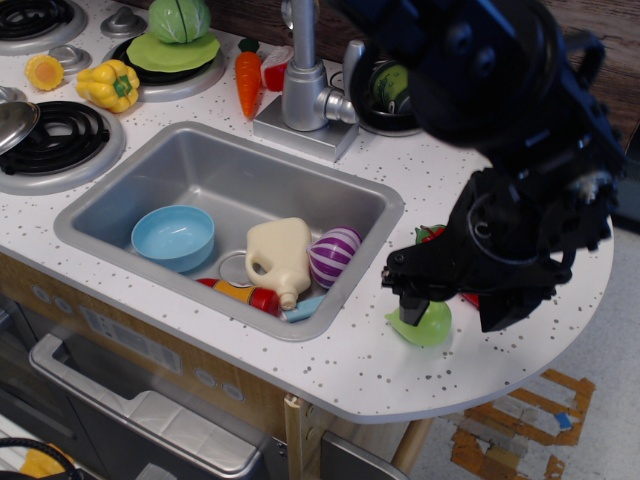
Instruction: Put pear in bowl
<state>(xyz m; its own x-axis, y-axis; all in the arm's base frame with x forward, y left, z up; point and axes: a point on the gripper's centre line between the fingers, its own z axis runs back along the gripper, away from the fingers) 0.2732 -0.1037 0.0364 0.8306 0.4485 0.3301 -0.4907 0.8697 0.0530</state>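
Note:
My gripper grabs the pear by its round body next, to put the pear in the light-blue bowl.
The light-green pear lies on the white speckled counter to the right of the sink, near the front edge. My black gripper is down over it. The jaws stand wide apart: the left finger touches or overlaps the pear's top left and the right finger stands clear of its right side. It holds nothing. The light-blue bowl sits empty at the left end of the steel sink. The arm hides the counter behind the pear.
The sink also holds a cream jug, a purple onion and a red-yellow bottle. A red chili is mostly hidden by the arm. The faucet, carrot, pot and yellow pepper stand behind.

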